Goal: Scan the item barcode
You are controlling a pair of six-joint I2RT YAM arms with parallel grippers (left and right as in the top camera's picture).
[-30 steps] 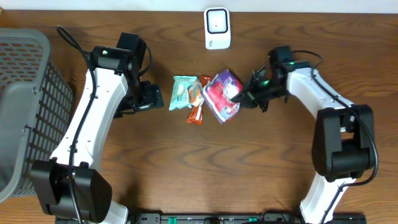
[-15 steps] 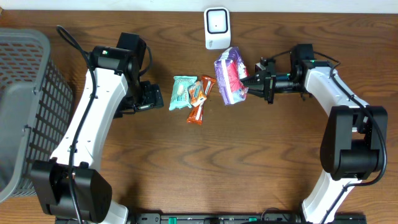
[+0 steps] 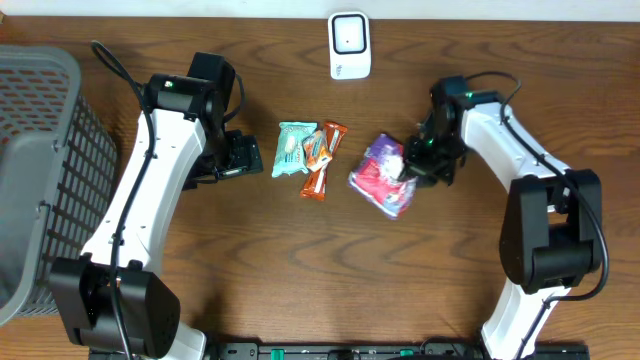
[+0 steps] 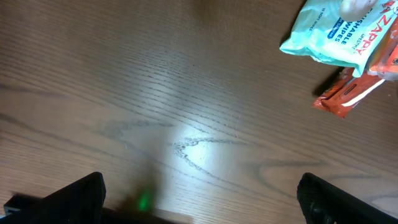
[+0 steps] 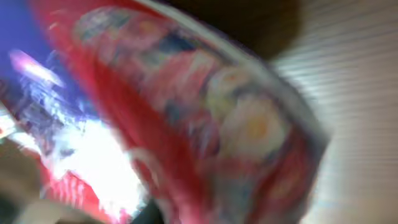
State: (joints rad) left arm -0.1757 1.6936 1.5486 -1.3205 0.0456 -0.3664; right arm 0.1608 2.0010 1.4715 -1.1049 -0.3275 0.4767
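Next, my right gripper grabs the red and purple packet by its edge (image 3: 405, 174) (image 5: 198, 198), which leaves its broad sides free to flip for barcode scanning.
The item, a red and purple packet (image 3: 384, 182), is held up off the table by my right gripper, right of the snack pile. My right gripper (image 3: 412, 165) is at its upper right edge, holding it. The packet (image 5: 186, 112) fills the right wrist view as a blur and hides the jaws. The white scanner (image 3: 349, 45) stands at the back edge, well apart from the packet. My left gripper (image 3: 250, 155) stands open over bare wood left of the pile, its fingertips (image 4: 81, 196) far apart with nothing between them.
A teal wipes pack (image 3: 293, 148) and orange snack bars (image 3: 320, 160) lie together mid-table; both show in the left wrist view as wipes pack (image 4: 339, 34) and bar (image 4: 345, 96). A grey mesh basket (image 3: 40, 170) fills the left edge.
My right arm lifted the packet up to the scanner, then moved it back toward the front, still in the gripper. The left arm has not moved.
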